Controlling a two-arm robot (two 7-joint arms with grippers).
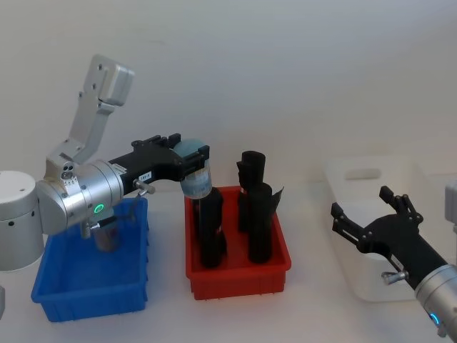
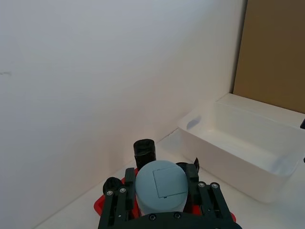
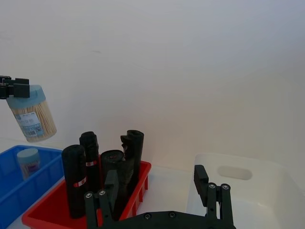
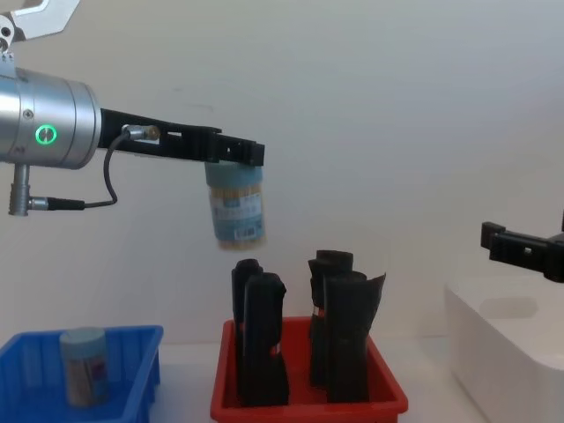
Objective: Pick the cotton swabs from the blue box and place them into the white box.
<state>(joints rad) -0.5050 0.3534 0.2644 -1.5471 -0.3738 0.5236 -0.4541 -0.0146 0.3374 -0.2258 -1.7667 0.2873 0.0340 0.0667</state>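
The robot's right gripper needs to grab the hanging jar of toothpicks next by its lower body [image 4: 240, 230], since the fingers of the left gripper already cover the lid.
My left gripper [image 1: 191, 151] is shut on the pale lid of a toothpick jar [image 1: 196, 179], which hangs in the air above the left end of the red bin [image 1: 239, 279]. The chest view shows this jar [image 4: 236, 207] high over the black rolls. A second jar [image 1: 108, 236] stands upright in the blue box [image 1: 93, 304], also seen from the chest [image 4: 84, 366]. At the right sits the white box [image 1: 371, 171]. In front of its near left side, my right gripper [image 1: 363, 204] hovers open and holds nothing.
Several tall black rolled packs [image 1: 257, 214] stand upright in the red bin between the blue and white boxes. A plain white wall runs close behind the table. In the left wrist view the white box [image 2: 238, 143] lies ahead past the rolls.
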